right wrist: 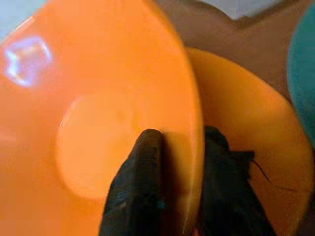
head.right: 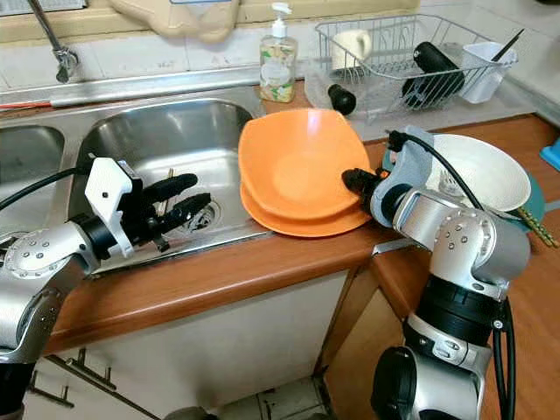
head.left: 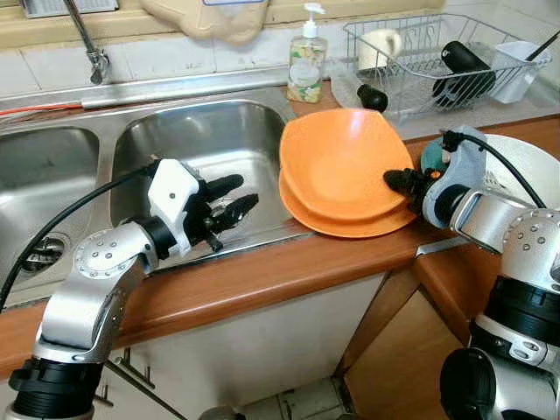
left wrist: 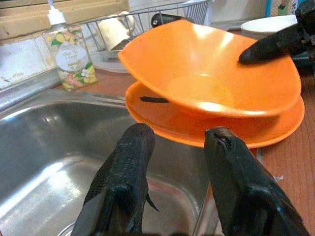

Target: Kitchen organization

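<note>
The tilted plate and the lower plate have an open gap between them, so my left gripper will next grab the upper plate [head.left: 341, 162] by its sink-side rim [head.left: 283, 157].
Two orange plates are stacked on the wooden counter right of the sink. The upper orange plate [head.left: 341, 162] is tilted, its right edge lifted off the lower orange plate [head.left: 350, 227]. My right gripper [head.left: 398, 181] is shut on the upper plate's right rim; in the right wrist view one finger [right wrist: 135, 182] lies inside the plate and the other beneath the rim. My left gripper [head.left: 232, 199] stands open over the front edge of the sink basin [head.left: 210, 140], pointing towards the plates and holding nothing. The left wrist view shows both plates [left wrist: 211, 83] beyond its fingertips [left wrist: 135, 142].
A soap dispenser [head.left: 306, 61] stands behind the plates. A wire dish rack [head.left: 437, 61] with a mug and a black bottle sits at the back right. A white bowl [head.right: 481, 171] on a teal plate [head.right: 535, 210] lies right of my right arm. The faucet [head.left: 92, 48] is at the back left.
</note>
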You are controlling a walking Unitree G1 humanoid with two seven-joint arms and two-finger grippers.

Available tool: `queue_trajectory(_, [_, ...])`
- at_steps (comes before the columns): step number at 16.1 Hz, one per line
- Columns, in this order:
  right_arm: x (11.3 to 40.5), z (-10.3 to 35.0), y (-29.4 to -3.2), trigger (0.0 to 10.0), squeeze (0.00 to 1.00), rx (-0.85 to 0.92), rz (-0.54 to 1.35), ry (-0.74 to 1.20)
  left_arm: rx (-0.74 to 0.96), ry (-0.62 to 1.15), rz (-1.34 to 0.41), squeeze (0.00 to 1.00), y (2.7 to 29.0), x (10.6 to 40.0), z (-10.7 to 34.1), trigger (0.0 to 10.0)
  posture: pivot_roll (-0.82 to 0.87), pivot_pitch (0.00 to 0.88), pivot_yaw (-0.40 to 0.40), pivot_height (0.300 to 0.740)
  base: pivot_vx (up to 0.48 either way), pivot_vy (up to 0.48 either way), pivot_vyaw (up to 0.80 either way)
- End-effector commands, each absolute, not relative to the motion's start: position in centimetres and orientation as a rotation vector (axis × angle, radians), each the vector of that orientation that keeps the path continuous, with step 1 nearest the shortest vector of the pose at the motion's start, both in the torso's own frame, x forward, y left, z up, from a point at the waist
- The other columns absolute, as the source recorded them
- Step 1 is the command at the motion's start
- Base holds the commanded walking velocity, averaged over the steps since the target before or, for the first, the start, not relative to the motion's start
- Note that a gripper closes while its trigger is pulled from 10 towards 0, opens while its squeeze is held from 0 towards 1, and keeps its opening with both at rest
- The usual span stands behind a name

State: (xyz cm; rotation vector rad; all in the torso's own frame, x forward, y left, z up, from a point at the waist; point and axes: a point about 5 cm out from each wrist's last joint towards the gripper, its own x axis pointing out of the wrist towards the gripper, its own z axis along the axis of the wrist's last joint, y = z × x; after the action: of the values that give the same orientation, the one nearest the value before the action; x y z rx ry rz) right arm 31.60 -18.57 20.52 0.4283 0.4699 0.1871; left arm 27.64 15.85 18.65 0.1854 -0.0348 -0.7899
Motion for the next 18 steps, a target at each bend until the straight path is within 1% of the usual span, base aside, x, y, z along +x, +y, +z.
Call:
queue_trajectory(1, [31.8,20.6,-18.5,0.0,0.00,0.430,0.180,0.465,0.200,-0.035,-0.798,0.00,15.6,27.6,18.8,10.0,-0.03,0.000,0.027,0.740,0.000,0.000,0.00])
queue_trajectory(8, [32.3,21.7,-18.5,0.0,0.00,0.452,0.198,0.380,0.190,-0.068,-0.737,0.00,15.9,28.2,19.3,10.0,-0.03,0.000,0.028,0.740,0.000,0.000,0.00])
queue_trajectory(9, [32.3,22.2,-18.4,0.0,0.00,0.457,0.219,0.342,0.172,-0.073,-0.716,0.00,16.0,28.3,19.3,10.0,-0.03,0.000,0.028,0.740,0.000,0.000,0.00])
queue_trajectory(10, [32.3,22.7,-18.3,0.0,0.00,0.468,0.241,0.300,0.159,-0.076,-0.703,0.16,16.1,28.4,19.4,10.0,-0.03,0.000,0.028,0.740,0.000,0.000,0.00])
queue_trajectory(11, [32.3,23.5,-18.2,0.0,0.00,0.480,0.273,0.246,0.135,-0.080,-0.686,1.00,16.1,28.6,19.5,10.0,-0.03,0.000,0.029,0.740,0.000,0.000,0.00])
queue_trajectory(14, [32.3,24.8,-17.9,0.0,0.00,0.490,0.329,0.166,0.086,-0.100,-0.662,1.00,16.0,28.9,19.8,10.0,-0.03,0.000,0.029,0.740,0.000,0.000,0.00])
queue_trajectory(15, [32.2,25.6,-17.6,0.0,0.00,0.488,0.367,0.116,0.040,-0.102,-0.653,0.00,15.9,28.9,19.9,10.0,-0.03,0.000,0.027,0.740,0.000,0.000,0.00])
queue_trajectory(18, [31.7,26.9,-16.6,0.0,0.00,0.444,0.467,0.017,-0.042,-0.099,-0.642,0.00,15.8,29.2,20.1,10.0,-0.03,0.000,0.024,0.740,0.000,0.000,0.00])
